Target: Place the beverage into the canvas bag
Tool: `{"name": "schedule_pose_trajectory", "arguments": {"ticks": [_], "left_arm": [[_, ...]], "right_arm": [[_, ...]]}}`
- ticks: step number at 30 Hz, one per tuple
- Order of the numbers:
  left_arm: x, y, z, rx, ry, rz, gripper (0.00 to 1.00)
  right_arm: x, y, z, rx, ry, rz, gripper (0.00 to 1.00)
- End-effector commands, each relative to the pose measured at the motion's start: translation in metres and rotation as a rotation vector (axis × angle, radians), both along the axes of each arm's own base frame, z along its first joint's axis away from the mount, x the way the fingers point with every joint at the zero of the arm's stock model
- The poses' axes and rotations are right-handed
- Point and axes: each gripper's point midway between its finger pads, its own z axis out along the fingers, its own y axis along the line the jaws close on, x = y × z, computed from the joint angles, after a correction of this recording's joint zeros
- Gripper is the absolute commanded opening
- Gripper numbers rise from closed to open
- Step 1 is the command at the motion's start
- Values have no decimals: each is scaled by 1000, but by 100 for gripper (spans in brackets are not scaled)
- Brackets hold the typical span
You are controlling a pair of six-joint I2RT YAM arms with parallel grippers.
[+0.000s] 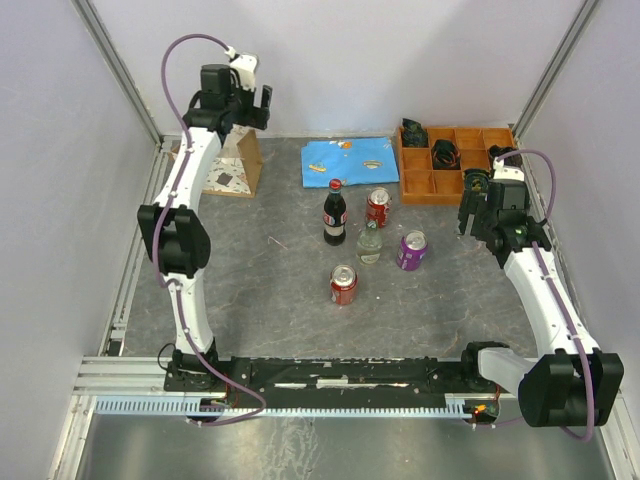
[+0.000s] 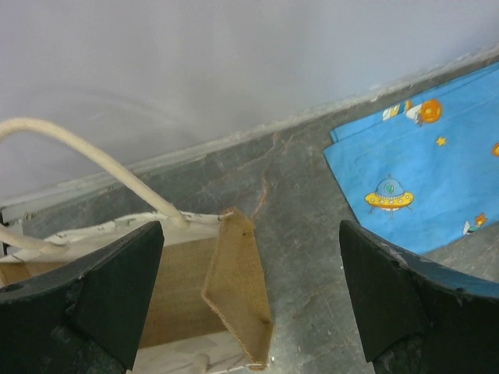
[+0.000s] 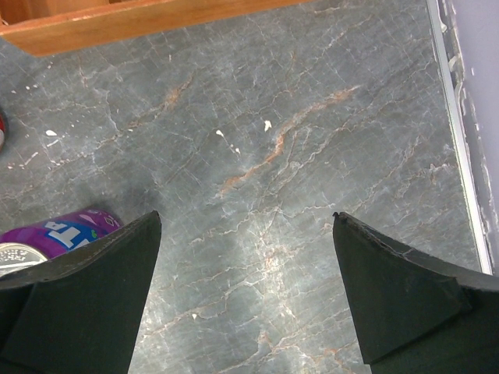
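Next, my left gripper grabs the canvas bag by its burlap side rim [image 1: 250,155] [image 2: 219,269]. That leaves the bag's opening free to take the beverages.
The canvas bag [image 1: 232,166] stands upright at the back left, tan with cream handles; in the left wrist view its open mouth and burlap side [image 2: 234,288] lie below my fingers. My left gripper [image 1: 255,108] is open and empty, raised above the bag's right end [image 2: 251,230]. The beverages stand mid-table: a cola bottle [image 1: 334,212], a red can [image 1: 377,207], a clear bottle [image 1: 369,243], a purple can [image 1: 411,250] and another red can [image 1: 343,284]. My right gripper [image 1: 479,218] is open and empty, right of the purple can [image 3: 54,234], over bare table [image 3: 245,218].
A blue patterned cloth [image 1: 350,160] lies at the back, right of the bag, and shows in the left wrist view [image 2: 421,171]. A wooden compartment tray [image 1: 430,199] with dark parts sits at the back right; its edge [image 3: 117,23] is just beyond my right gripper. Walls enclose the table.
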Motion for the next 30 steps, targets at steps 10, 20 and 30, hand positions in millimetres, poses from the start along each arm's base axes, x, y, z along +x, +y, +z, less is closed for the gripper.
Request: {"name": "schedule_pose_trajectory", "arguments": {"ticks": [10,20,30], "left_arm": [[-23,40,-51,154,137,273,99],[-18,43,-75,170,172,285,99],[-26,31,-146,163,320,201,66]], "right_arm": [[-10,-6,5,-50,-3,3,99],[-6,-4,5,-39,0,3,99],[-8,-8,9,-53,1,-8,99]]}}
